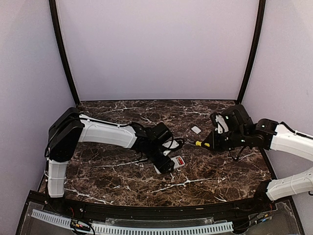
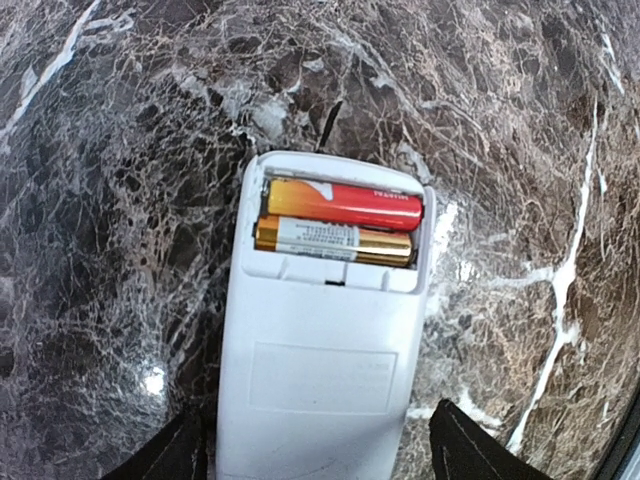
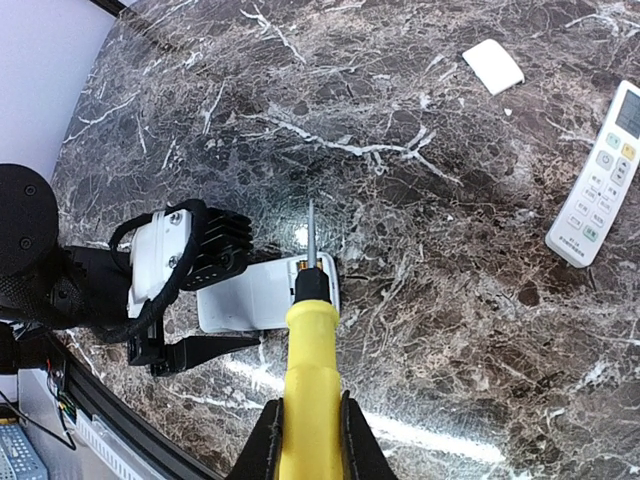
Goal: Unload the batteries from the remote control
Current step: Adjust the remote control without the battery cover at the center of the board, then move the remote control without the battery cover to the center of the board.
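Note:
My left gripper should next hold the white remote steady while the screwdriver works in its open battery bay (image 2: 338,225), so it should grab the remote by its plain lower body (image 2: 308,440).
A white remote (image 2: 320,370) lies back-up on the marble with its battery bay open. Two batteries lie side by side in the bay, a red one (image 2: 345,203) and a gold-and-white one (image 2: 335,240). My left gripper (image 2: 320,460) is open; its fingers (image 2: 470,450) straddle the remote's lower body, with a small gap on the right side. The remote also shows in the top view (image 1: 177,161). My right gripper (image 3: 310,410) is shut on a yellow-handled screwdriver (image 3: 312,340). The screwdriver's shaft points over the battery end of the remote (image 3: 255,295).
A flat white back cover (image 3: 493,65) lies apart at the back; it also shows in the top view (image 1: 196,129). A second remote (image 3: 595,180) lies face-up to the right. The left arm's body (image 3: 185,255) is close to the screwdriver.

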Controlling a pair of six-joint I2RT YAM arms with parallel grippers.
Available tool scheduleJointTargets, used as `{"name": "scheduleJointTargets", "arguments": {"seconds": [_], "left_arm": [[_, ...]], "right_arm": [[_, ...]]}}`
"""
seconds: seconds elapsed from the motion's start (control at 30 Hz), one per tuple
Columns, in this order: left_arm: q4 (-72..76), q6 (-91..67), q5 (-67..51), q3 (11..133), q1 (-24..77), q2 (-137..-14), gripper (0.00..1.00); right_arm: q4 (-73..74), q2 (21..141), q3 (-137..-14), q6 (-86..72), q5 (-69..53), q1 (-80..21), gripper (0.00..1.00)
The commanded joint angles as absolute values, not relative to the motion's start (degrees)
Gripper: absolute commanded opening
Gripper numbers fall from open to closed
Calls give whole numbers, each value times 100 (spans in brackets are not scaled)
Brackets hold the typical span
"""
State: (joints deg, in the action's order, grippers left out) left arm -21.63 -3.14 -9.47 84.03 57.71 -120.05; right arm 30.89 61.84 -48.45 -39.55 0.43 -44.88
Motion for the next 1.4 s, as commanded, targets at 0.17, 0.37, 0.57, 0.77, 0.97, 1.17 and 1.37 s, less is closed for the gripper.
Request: {"name": "scheduleJointTargets", "arguments": {"seconds": [0.17,0.37,0.57,0.77,0.97,1.17,1.37], "left_arm": [[-2429,371,-135,7981,5870,-11711,67],[-2109,522,-256,7707,5880,-11630,53],[-1713,752,-299,7296,5880,-11443,43],[-1294,1052,-389,6912,5888,-11156,39],[-1094,1408,-403,6640,5963,-10953,38],[-941,1849,-500,6292,6171,-10655,37],[-911,1988,-841,6130,6291,-10391,38]], "right_arm": [[3116,6276,-4595,-3889,-697,-4526,0],[3077,6659,-4534,-3738,-1201,-4526,0],[3148,6872,-4579,-3522,-1340,-4535,0],[3391,7129,-4791,-3310,-1299,-4631,0],[3555,7349,-5062,-3269,-1303,-4745,0],[3797,7328,-5179,-3269,-1357,-4781,0],[4244,7302,-5346,-3242,-1485,-4917,0]]}}
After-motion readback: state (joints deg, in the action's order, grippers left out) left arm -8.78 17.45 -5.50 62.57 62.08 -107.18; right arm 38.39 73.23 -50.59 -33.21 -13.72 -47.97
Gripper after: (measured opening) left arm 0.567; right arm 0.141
